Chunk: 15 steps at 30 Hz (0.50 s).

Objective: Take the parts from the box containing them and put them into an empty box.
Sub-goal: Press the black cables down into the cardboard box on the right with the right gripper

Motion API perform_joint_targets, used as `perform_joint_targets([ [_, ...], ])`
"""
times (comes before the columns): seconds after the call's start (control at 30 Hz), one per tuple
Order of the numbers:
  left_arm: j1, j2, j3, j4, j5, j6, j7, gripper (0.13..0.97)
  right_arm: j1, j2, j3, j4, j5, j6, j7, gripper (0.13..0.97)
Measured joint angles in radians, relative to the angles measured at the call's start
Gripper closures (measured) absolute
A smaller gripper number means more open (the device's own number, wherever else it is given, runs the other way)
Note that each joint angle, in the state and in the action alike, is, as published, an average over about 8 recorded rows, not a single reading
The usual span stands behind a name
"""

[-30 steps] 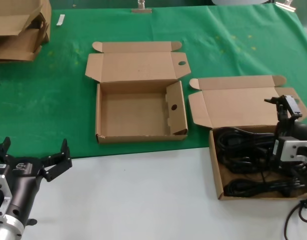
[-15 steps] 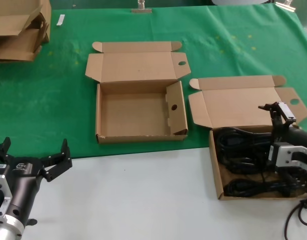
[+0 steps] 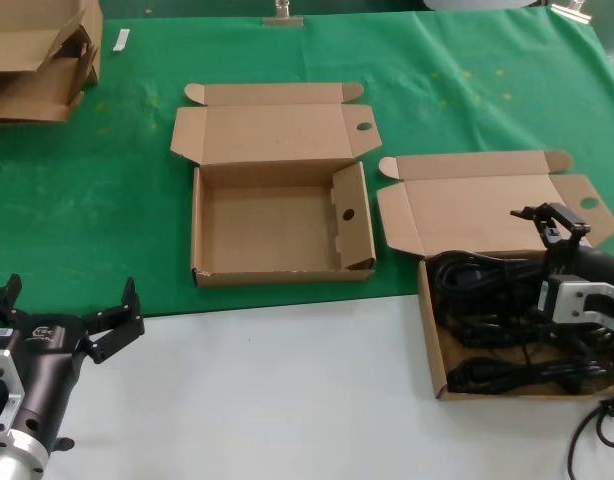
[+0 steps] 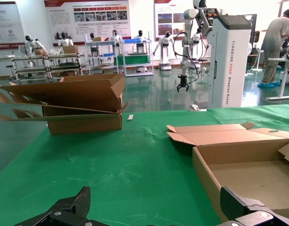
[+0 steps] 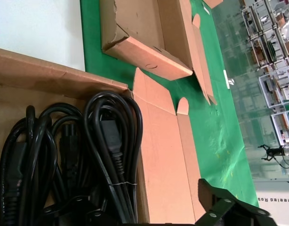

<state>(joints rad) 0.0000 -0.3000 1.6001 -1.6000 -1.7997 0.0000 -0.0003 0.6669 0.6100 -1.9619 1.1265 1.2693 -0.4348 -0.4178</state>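
Observation:
The cable bundle is narrow where its strands gather, and the coil's loops spread wide at the end, so my right gripper should next grab the bundle by its tied waist [image 5: 122,184].
The parts, black coiled power cables [image 3: 492,300], lie in bundles in the box containing them [image 3: 431,330], at the right on the white table with its lid [image 3: 467,210] folded back. My right gripper [image 3: 550,222] hovers open over the back edge of that box, above the cables, holding nothing. The right wrist view shows the cables [image 5: 107,141] just beside my right gripper [image 5: 149,214] and one fingertip [image 5: 220,202] over the lid [image 5: 163,165]. An empty box [image 3: 277,275] with a raised holed flap [image 3: 348,213] sits in the middle on the green cloth. My left gripper [image 3: 67,312] waits open at the lower left.
Stacked open cardboard boxes [image 3: 37,60] lie at the far left corner and show in the left wrist view [image 4: 83,103]. My left gripper [image 4: 156,214] faces the open green cloth left of the empty box [image 4: 205,169]. A loose black robot cable [image 3: 597,430] hangs at the lower right.
My right gripper has shifted a little left and lower, settling over the back edge of the cable box. The left arm has not moved.

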Motion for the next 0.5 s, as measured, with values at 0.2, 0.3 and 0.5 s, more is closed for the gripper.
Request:
perform_joint_targets([
  [0.2,0.000,0.000,0.000,0.000,0.000,0.000,0.000,0.132,0.010,-0.002,-0.003,-0.008,-0.004,-0.007,0.005,0.411],
  [0.3,0.000,0.000,0.000,0.000,0.000,0.000,0.000,0.132,0.013,-0.005,-0.005,-0.010,-0.007,-0.009,0.008,0.482],
  [0.5,0.000,0.000,0.000,0.000,0.000,0.000,0.000,0.132,0.011,-0.012,-0.009,-0.006,-0.017,-0.010,0.018,0.609],
])
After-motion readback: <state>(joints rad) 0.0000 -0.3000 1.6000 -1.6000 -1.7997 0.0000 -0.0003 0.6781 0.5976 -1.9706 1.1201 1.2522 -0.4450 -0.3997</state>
